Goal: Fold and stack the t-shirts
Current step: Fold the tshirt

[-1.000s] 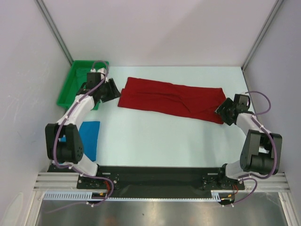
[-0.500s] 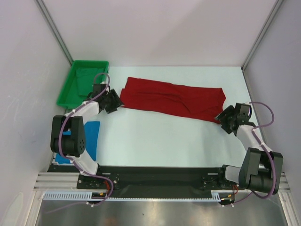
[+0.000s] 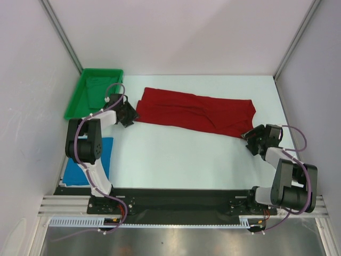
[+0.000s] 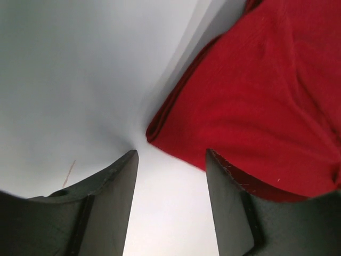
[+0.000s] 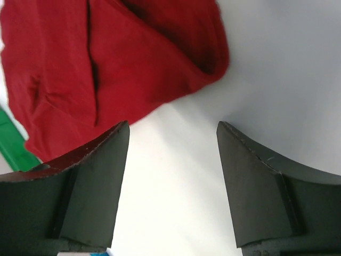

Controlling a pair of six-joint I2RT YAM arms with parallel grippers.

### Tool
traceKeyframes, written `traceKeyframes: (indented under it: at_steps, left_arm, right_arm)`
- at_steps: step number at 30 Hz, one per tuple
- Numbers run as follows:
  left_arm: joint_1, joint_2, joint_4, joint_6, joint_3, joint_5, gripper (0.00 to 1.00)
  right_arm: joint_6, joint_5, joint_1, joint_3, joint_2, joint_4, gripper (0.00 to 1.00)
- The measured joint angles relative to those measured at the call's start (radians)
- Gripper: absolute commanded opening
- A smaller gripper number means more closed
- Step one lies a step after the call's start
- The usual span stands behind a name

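Note:
The robot's right gripper should grab the deep red t-shirt's near corner (image 5: pixel 209 78) next, so that it can swing the long folded t-shirt around for folding.
The deep red t-shirt (image 3: pixel 194 113) lies folded into a long band across the far middle of the white table. My left gripper (image 3: pixel 128 116) is open and empty, low on the table just off the shirt's left end (image 4: pixel 256 106). My right gripper (image 3: pixel 250 138) is open and empty, low at the shirt's right near corner (image 5: pixel 122 58). The bright blue t-shirt (image 3: pixel 88 160) lies folded flat at the near left, partly hidden by the left arm.
A green tray (image 3: pixel 85 93) stands at the far left, behind the left gripper. Grey walls close in the table on both sides and at the back. The black arm-base rail (image 3: pixel 176 200) runs along the near edge.
Both arms have drawn back toward the near edge and lowered. The left gripper came down at the shirt's left end; the right gripper moved nearer, below the shirt's right corner.

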Motion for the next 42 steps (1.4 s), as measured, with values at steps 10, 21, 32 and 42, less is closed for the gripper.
traceKeyframes:
  at_steps: [10,21,32,42]
  left_arm:
    - [0.000,0.047,0.007,-0.017,0.045,-0.006,0.43]
    - [0.000,0.060,0.000,0.010,0.048,0.005,0.00]
    - [-0.033,-0.137,0.067,0.018,-0.222,0.036,0.00]
    - [-0.289,-0.500,0.107,-0.039,-0.599,0.008,0.00]
  right_arm:
    - [0.115,0.020,-0.011,-0.001,0.070,0.127,0.69]
    - [0.216,0.093,-0.012,-0.002,0.130,0.200,0.38]
    - [0.149,0.159,-0.013,0.123,0.255,0.144,0.00]
    - [0.011,0.086,-0.024,0.440,0.539,0.149,0.01]
